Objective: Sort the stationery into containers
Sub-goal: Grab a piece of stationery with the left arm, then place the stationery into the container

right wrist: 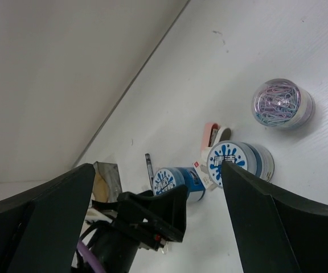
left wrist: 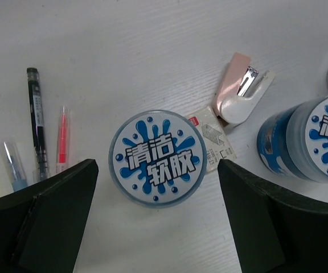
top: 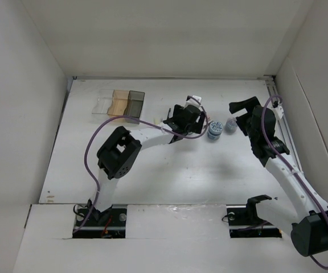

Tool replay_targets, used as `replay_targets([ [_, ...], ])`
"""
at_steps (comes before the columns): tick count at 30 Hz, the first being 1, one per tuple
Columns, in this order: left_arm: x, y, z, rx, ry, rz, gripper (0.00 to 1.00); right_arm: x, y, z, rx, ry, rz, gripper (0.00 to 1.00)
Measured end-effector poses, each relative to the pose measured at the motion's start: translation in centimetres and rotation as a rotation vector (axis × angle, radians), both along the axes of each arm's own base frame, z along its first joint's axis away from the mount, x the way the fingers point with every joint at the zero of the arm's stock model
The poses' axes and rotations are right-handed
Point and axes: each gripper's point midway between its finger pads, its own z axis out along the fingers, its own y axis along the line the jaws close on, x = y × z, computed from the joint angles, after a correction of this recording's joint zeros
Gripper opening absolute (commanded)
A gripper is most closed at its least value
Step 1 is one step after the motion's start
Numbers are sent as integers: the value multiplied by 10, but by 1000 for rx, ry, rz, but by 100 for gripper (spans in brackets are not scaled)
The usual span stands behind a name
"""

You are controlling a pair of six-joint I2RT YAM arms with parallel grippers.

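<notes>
The left gripper picks up the blue-and-white tub by its round lid next, to sort it into the clear container.
My left gripper hangs open over a round blue-and-white tub, with one finger on each side and nothing touching. A second such tub stands to its right. A pink-and-white stapler and a small box lie between them. A black pen, a pink pen and a pale blue pen lie to the left. My right gripper is open and empty, raised near a jar of paper clips. The containers sit at the back left: clear, amber and dark grey.
White walls close in the table on the left, back and right. A purple cable loops along the left arm. In the top view the left gripper hides the tub beneath it and the pens.
</notes>
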Motion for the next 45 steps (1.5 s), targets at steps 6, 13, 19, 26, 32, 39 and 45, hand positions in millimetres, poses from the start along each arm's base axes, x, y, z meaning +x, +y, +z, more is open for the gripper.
replay_targets([
  [6,13,-4,-12,49,-12,18,76,-1,5,0,3,0,31,98],
  [13,19,-2,-17,76,-22,36,38,-1,10,0,3,1,58,98],
  [19,9,8,-10,67,-18,40,35,-1,10,1,3,-1,63,98],
  [26,15,54,87,-115,-98,137,33,-2,11,3,5,-7,64,98],
  [32,73,167,164,-319,-222,442,35,-4,16,4,14,-11,93,98],
  [39,133,305,120,-308,-158,797,35,-5,24,4,23,-8,129,98],
  [45,151,379,73,-273,-59,944,37,-5,35,0,28,3,172,98],
])
